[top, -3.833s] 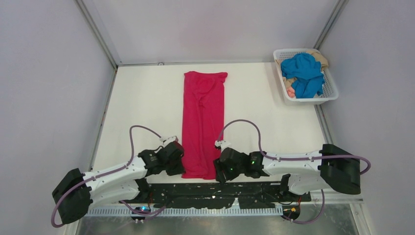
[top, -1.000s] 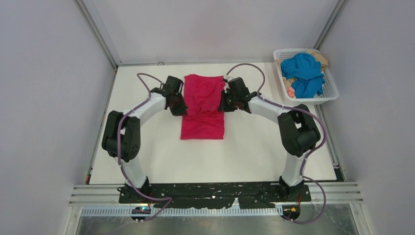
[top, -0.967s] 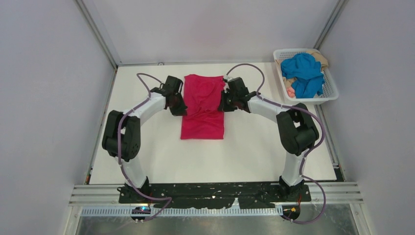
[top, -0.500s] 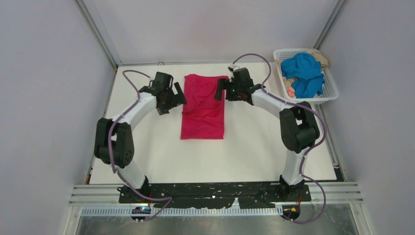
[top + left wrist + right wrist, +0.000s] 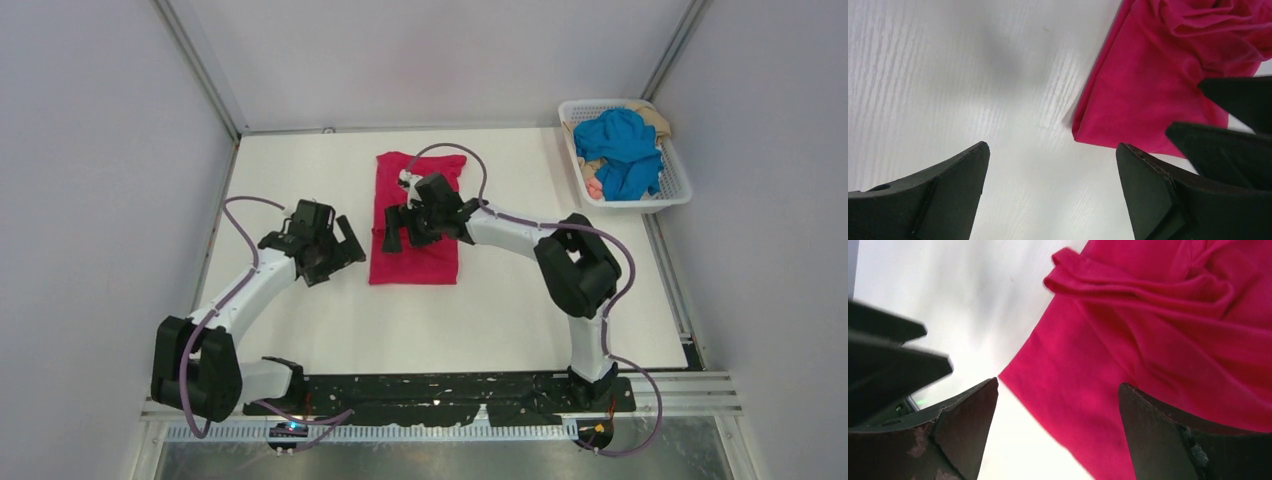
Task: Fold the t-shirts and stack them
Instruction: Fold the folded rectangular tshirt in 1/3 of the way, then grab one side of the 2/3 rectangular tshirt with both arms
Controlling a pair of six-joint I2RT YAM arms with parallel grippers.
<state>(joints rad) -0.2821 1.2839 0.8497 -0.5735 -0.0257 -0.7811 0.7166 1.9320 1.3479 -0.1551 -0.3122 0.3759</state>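
The left gripper will grab the crimson-pink t-shirt next by its closest near corner to fold it, and the other near corner is left for the right gripper.
The crimson-pink t-shirt (image 5: 417, 255) lies folded in half on the white table, its top layer rumpled; it also shows in the left wrist view (image 5: 1148, 85) and the right wrist view (image 5: 1168, 335). My left gripper (image 5: 349, 243) (image 5: 1051, 146) hovers open over bare table just left of the shirt's near-left corner. Above the shirt's left half, my right gripper (image 5: 396, 228) (image 5: 1058, 385) is open and holds nothing. The blue t-shirt (image 5: 620, 145) lies crumpled in the basket on top of the beige t-shirt (image 5: 657, 119).
The white lattice basket (image 5: 681, 190) stands at the far right corner of the table. Grey walls and metal rails enclose the table (image 5: 300, 180) on three sides. My two grippers are close together, each seeing the other's black fingers (image 5: 1233, 95) (image 5: 893, 355).
Both grippers let go of the crimson-pink shirt's folded-over edge and opened. The left arm drew back toward the near left; the right swung left over the shirt.
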